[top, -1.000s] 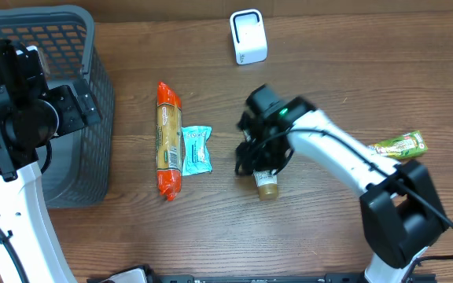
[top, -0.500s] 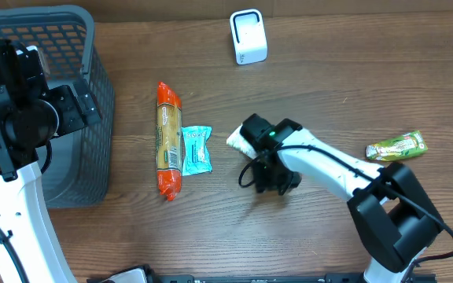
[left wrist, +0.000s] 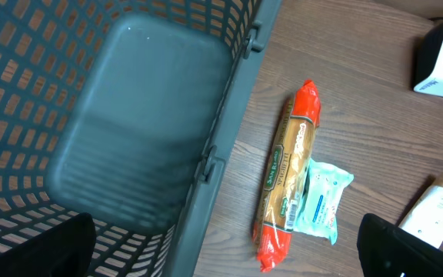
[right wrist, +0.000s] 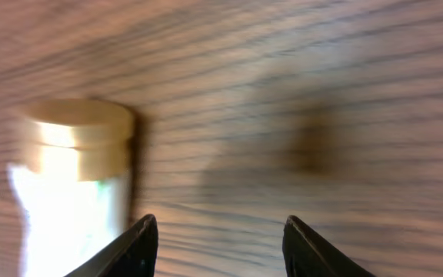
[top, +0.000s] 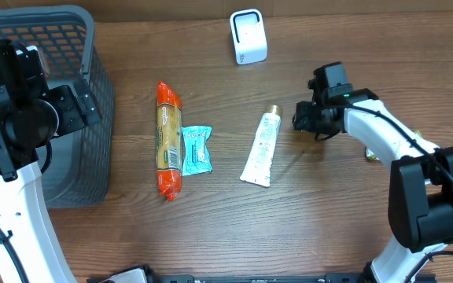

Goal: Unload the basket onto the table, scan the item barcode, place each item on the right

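Observation:
The robot's right gripper next needs to grab the white tube by its side edge away from the gold cap, so that the tube's sides stay free and its barcode can be scanned.
A white tube (top: 259,151) with a gold cap lies flat on the wooden table, cap pointing to the back. My right gripper (top: 302,118) hovers just right of the cap, open, with only bare table between its fingers. In the right wrist view the tube (right wrist: 71,177) shows blurred at the left, outside the gripper (right wrist: 220,225). The white barcode scanner (top: 248,36) stands at the back centre. My left gripper (left wrist: 229,254) hangs wide open over the rim of the grey basket (left wrist: 229,131), holding nothing.
A long pack with orange ends (top: 167,140) and a teal packet (top: 196,149) lie side by side between the basket (top: 93,118) and the tube. The right arm covers most of a green packet at the right.
The right gripper had the tube in its jaws, turned it over the table and let it go. The tube now lies flat, and the gripper has swung away to the right. Left arm unmoved.

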{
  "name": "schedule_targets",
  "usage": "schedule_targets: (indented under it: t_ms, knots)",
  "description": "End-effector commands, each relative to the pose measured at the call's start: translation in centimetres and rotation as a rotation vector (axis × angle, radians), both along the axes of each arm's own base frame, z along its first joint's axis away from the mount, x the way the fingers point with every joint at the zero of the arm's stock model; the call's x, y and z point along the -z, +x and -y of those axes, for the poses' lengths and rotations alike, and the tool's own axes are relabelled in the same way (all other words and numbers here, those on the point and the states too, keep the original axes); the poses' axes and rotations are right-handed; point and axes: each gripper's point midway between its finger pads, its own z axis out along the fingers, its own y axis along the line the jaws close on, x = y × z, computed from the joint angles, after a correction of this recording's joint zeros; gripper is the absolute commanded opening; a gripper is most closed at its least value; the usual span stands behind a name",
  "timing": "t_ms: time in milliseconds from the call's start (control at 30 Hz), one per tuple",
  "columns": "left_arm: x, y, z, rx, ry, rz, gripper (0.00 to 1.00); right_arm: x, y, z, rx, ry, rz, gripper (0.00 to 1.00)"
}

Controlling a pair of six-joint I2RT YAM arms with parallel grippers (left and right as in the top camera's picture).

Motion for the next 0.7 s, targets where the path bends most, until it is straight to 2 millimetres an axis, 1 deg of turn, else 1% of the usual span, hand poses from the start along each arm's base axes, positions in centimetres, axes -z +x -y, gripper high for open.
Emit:
schedule_targets:
  t_ms: [0, 33, 100, 200, 267, 300, 400, 500, 600, 633, 667]
  knots:
    - [0.1, 0.1, 0.1, -0.003, -0.010, 0.003, 1.00, -1.9, -1.3, -3.4, -0.028, 0.224, -0.061, 0.55]
    - [0.1, 0.1, 0.1, -0.003, -0.010, 0.002, 1.00, -2.0, -1.7, -3.7, -0.031, 0.246, -0.080, 0.57]
    - [0.1, 0.1, 0.1, -0.003, -0.010, 0.002, 1.00, -2.2, -3.2, -4.9, -0.057, 0.297, -0.139, 0.59]
    - [0.1, 0.1, 0.1, -0.003, -0.010, 0.003, 1.00, -1.9, -5.1, -6.0, -0.086, 0.286, -0.200, 0.64]
    - [0.1, 0.1, 0.1, -0.003, -0.010, 0.003, 1.00, -1.7, -5.6, -6.6, -0.104, 0.282, -0.207, 0.65]
    - [0.1, 0.1, 0.1, -0.003, -0.010, 0.002, 1.00, -1.4, -5.8, -7.0, -0.104, 0.272, -0.208, 0.65]
    - [0.1, 0.1, 0.1, -0.003, -0.010, 0.003, 1.00, -0.1, -6.1, -7.2, -0.031, 0.218, -0.211, 0.65]
    - [0.1, 0.1, 0.1, -0.003, -0.010, 0.003, 1.00, 1.0, -6.6, -8.1, -0.004, 0.222, -0.210, 0.64]
    - [0.1, 0.1, 0.1, -0.003, -0.010, 0.002, 1.00, 2.0, -7.5, -8.8, 0.021, 0.235, -0.224, 0.63]
    - [0.1, 0.1, 0.1, -0.003, -0.010, 0.003, 1.00, 2.7, -8.2, -9.0, 0.047, 0.239, -0.248, 0.62]
    - [0.1, 0.1, 0.1, -0.003, -0.010, 0.003, 1.00, 2.8, -8.4, -8.9, 0.054, 0.238, -0.257, 0.60]
